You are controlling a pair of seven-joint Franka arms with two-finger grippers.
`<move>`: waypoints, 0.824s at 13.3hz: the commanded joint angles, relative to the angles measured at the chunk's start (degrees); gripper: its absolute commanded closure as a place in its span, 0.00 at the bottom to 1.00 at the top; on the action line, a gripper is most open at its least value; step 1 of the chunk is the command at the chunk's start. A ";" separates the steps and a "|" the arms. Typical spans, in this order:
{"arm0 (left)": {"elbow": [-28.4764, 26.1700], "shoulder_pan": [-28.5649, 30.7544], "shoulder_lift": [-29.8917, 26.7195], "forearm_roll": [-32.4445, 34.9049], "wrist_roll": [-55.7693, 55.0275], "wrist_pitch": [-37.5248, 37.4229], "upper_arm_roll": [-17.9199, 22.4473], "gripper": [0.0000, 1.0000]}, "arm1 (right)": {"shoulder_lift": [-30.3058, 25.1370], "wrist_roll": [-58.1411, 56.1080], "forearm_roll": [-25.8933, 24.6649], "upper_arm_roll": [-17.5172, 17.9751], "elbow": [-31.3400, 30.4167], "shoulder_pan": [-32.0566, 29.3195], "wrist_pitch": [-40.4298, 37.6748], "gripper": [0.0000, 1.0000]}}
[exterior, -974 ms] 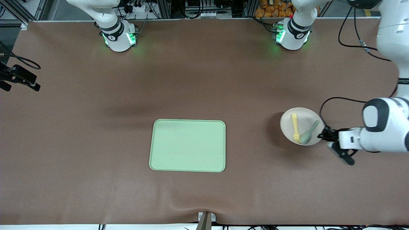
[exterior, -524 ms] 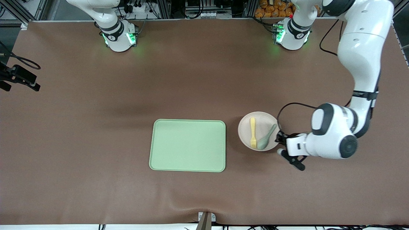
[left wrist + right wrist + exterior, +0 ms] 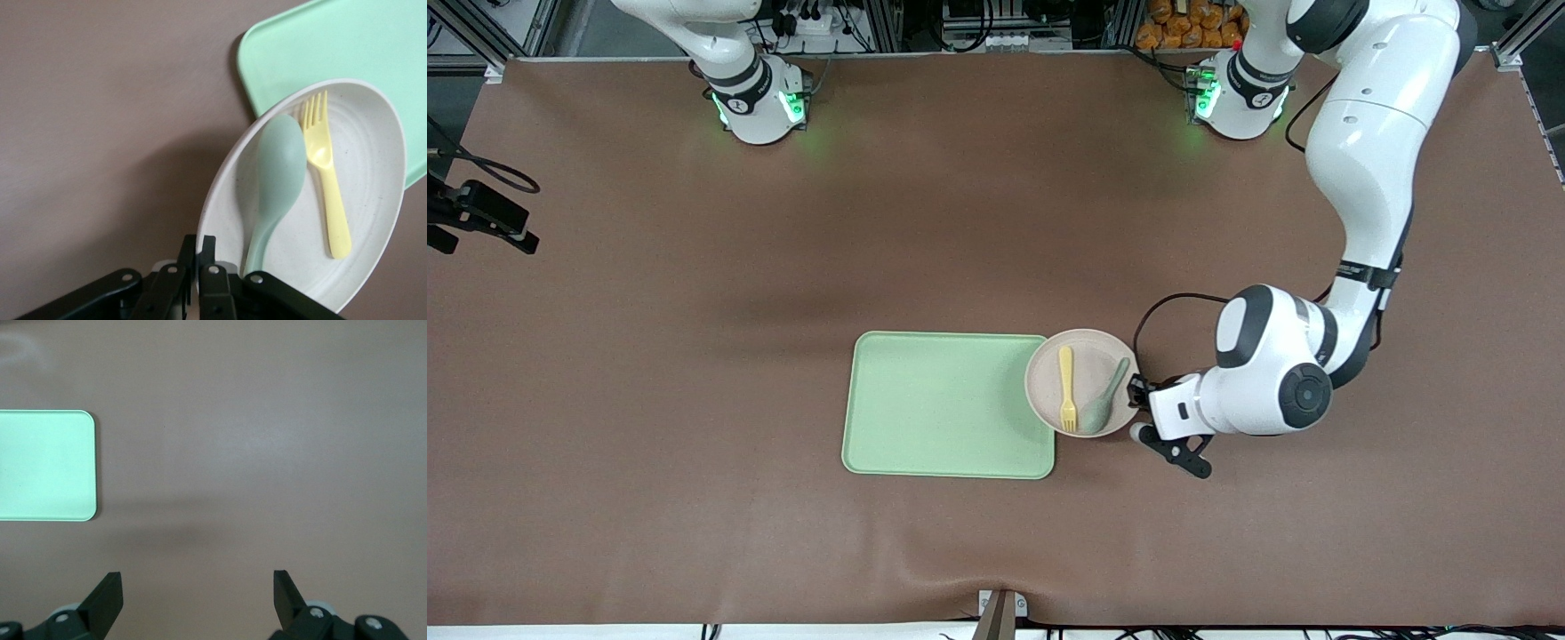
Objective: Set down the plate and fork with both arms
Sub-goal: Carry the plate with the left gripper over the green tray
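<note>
The cream plate hangs past the light-green tray's edge [image 3: 950, 405] [image 3: 340, 47], partly over brown mat, so the left gripper needs to move the plate toward the tray before letting go of it.
My left gripper [image 3: 1138, 391] [image 3: 199, 247] is shut on the rim of the cream plate [image 3: 1089, 363] [image 3: 373, 173]. It holds the plate over the end of the light-green tray [image 3: 947, 404] [image 3: 347, 47] that lies toward the left arm's end of the table. On the plate lie the pale-yellow fork [image 3: 1066, 389] [image 3: 323, 173] and a grey-green spoon [image 3: 1103, 400] [image 3: 277, 173], side by side. My right gripper [image 3: 198, 587] hangs open over bare table with nothing between its fingers. It is at the left edge of the front view, and the tray [image 3: 43, 463] shows in its wrist view.
A brown mat covers the table. A black gripper [image 3: 480, 218] juts in at the right arm's end. A small metal bracket [image 3: 1000, 609] sits at the table edge nearest the front camera. The two arm bases [image 3: 760, 102] [image 3: 1240, 98] glow green.
The left arm has swung the plate, with fork and spoon on it, from the left arm's end of the table to the tray's edge. The right arm's base has not moved.
</note>
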 commanded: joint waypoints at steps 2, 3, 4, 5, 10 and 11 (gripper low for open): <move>2.51 -3.18 2.85 -3.46 -4.53 5.35 0.65 1.00 | 0.23 -1.08 1.01 0.94 0.46 -1.70 -0.34 0.00; 2.51 -3.88 3.55 -3.46 -5.85 7.01 0.56 1.00 | 0.23 -1.08 1.01 0.93 0.55 -1.78 -0.34 0.00; 2.51 -4.50 3.91 -3.46 -7.43 8.60 0.56 1.00 | 0.31 -1.00 1.01 0.93 0.55 -1.78 -0.25 0.00; 2.51 -4.68 4.26 -3.55 -8.58 9.57 0.56 1.00 | 0.31 -1.00 1.01 0.93 0.55 -1.78 -0.25 0.00; 2.51 -6.97 5.75 -5.74 -12.62 16.07 0.65 1.00 | 0.31 -1.00 1.01 0.93 0.55 -1.78 -0.17 0.00; 2.51 -7.14 6.02 -5.92 -13.85 17.30 0.56 1.00 | 0.31 -1.00 1.01 0.93 0.46 -1.78 -0.34 0.00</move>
